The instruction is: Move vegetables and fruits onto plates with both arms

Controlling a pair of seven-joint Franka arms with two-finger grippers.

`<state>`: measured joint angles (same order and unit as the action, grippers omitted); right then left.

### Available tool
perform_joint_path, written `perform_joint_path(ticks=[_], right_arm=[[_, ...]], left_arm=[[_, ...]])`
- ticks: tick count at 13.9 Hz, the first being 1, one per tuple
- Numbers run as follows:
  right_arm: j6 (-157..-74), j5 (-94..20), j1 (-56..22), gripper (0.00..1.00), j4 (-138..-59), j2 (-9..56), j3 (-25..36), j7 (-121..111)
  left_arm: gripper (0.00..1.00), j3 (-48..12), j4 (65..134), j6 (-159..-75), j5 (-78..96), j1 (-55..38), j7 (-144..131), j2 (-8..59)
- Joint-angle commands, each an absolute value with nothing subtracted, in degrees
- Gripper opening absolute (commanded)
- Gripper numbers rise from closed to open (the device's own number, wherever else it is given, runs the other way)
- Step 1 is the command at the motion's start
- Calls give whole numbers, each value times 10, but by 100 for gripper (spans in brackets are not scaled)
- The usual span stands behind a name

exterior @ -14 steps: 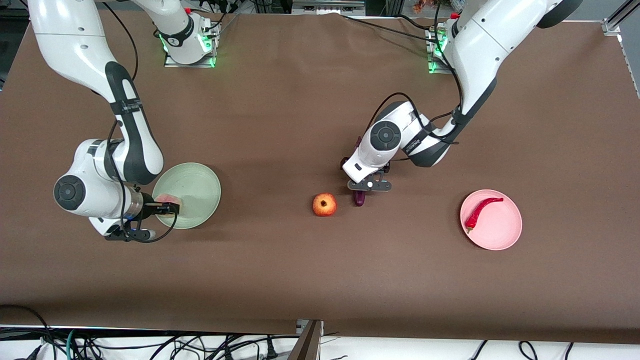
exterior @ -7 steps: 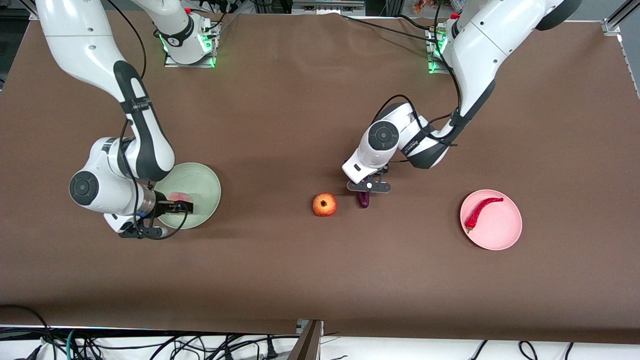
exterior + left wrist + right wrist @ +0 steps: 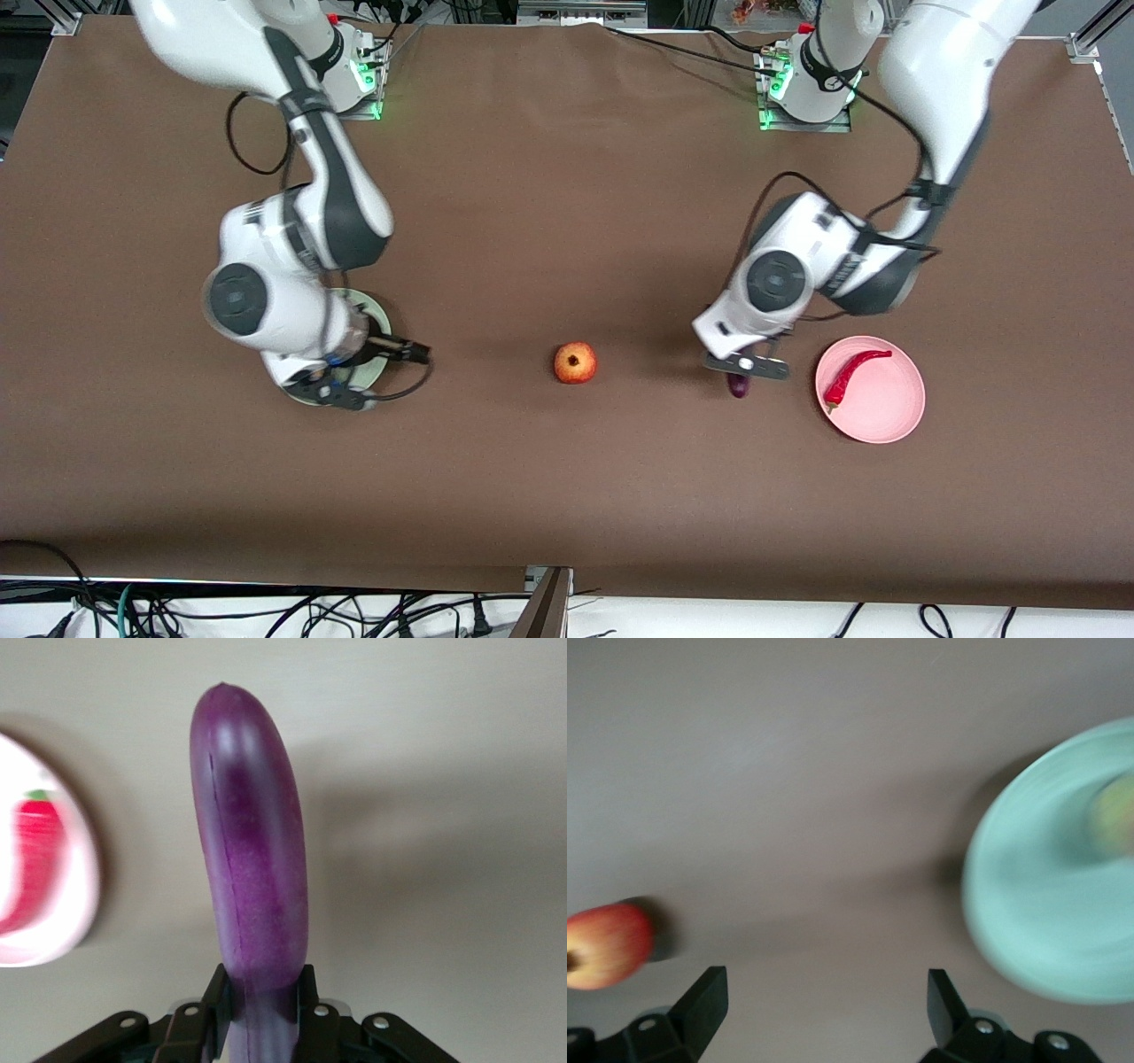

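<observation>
I will next grab the red-orange fruit by its round middle (image 3: 575, 362) with my right gripper, to put it beside the peach on the green plate.
My left gripper (image 3: 742, 376) is shut on the purple eggplant (image 3: 738, 386) and holds it over the table just beside the pink plate (image 3: 886, 412). The left wrist view shows the fingers (image 3: 219, 988) clamping the eggplant (image 3: 252, 859), with the plate (image 3: 75, 904) to one side. The red chili (image 3: 850, 372) lies on that plate and also shows in the left wrist view (image 3: 31, 859). My right gripper (image 3: 409, 353) is open and empty (image 3: 826, 992), over the table beside the green plate (image 3: 383, 323). The peach (image 3: 1116, 815) lies on the green plate (image 3: 1036, 895). The red-orange fruit (image 3: 575, 362) sits mid-table.
The right arm's wrist covers most of the green plate in the front view. The red-orange fruit (image 3: 607, 943) stands alone on the brown table between the two grippers. Cables hang along the table's edge nearest the front camera.
My left gripper has carried the eggplant from mid-table toward the pink plate. My right gripper has let go of the peach on the green plate and moved off toward the red-orange fruit.
</observation>
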<state>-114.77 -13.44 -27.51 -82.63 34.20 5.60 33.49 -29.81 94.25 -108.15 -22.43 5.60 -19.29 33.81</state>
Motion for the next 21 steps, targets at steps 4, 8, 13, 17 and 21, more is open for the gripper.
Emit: perform_joint_path(ticks=[4,8,13,17,21], right_arm=[[-1274,-125,-409,99,-677,503,66,568],[-1373,-67,-451,99,-676,555,66,655],[-1417,-67,-456,99,-676,578,66,666],[-1427,-66,-457,45,-676,578,66,657],[-1386,-67,-445,16,-675,554,68,640]], left_arm=[[0,-247,910,-1030,-338,106,-41,362],[8,-237,910,-1031,-409,111,-31,381],[100,-229,894,-1032,-399,119,-26,384],[100,-230,886,-1030,-396,127,-11,379],[100,-235,868,-1025,-311,128,-11,353]])
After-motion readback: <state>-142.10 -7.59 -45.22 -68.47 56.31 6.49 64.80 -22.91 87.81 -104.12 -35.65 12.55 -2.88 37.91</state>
